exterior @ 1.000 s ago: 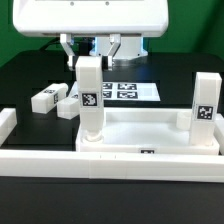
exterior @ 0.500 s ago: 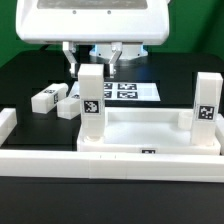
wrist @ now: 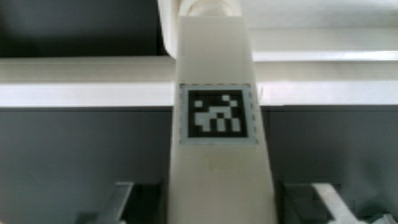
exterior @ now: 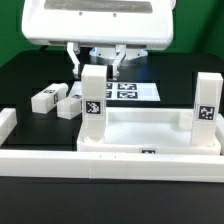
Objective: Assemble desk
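Observation:
The leg's lower end sits in the panel's front corner (exterior: 92,147) and the white leg would stand there, so it is time for my gripper to let go now.
The desk panel (exterior: 145,140) lies flat, white with a raised rim. Two white legs stand upright in its corners. One leg (exterior: 91,105) is at the exterior view's left and shows a black-and-white tag. The other leg (exterior: 205,105) is at the right. My gripper (exterior: 96,76) hangs over the left leg, its fingers down either side of the leg's top and shut on it. In the wrist view that leg (wrist: 217,110) runs lengthwise between the two fingers of the gripper (wrist: 222,205), tag facing the camera. Two loose legs (exterior: 45,98) (exterior: 68,105) lie on the black table.
The marker board (exterior: 125,90) lies flat behind the panel. A long low white border bar (exterior: 110,162) runs along the front, and another bar (exterior: 5,125) sits at the exterior view's left edge. The loose legs lie between that bar and the held leg.
The left leg and the hand over it have come down a little, so the leg's top and tag now sit lower. The finger spacing looks the same. The right leg and panel have not moved.

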Available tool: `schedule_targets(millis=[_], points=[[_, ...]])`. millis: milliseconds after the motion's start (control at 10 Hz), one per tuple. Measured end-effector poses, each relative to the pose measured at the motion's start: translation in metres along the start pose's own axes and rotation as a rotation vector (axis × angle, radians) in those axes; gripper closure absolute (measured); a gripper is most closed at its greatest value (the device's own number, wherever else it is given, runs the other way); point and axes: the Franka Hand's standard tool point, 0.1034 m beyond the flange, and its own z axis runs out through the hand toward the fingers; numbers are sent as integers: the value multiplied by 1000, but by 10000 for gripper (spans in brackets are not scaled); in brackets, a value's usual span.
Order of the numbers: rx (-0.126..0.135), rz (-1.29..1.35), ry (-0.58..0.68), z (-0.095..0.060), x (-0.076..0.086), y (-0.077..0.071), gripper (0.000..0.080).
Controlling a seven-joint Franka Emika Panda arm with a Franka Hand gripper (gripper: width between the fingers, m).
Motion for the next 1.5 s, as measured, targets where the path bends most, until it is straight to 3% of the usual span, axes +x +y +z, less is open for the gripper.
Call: schedule_targets(millis=[300,400,500,1000,1300,1500], points=[[-6,0,12,0,0,1,509],[-6,0,12,0,0,1,305],[-6,0,12,0,0,1,199],[-6,4,18,-4,3,4,150],[17,17,-10,-22,16,7,150],[31,20,-39,-22,17,4,150]])
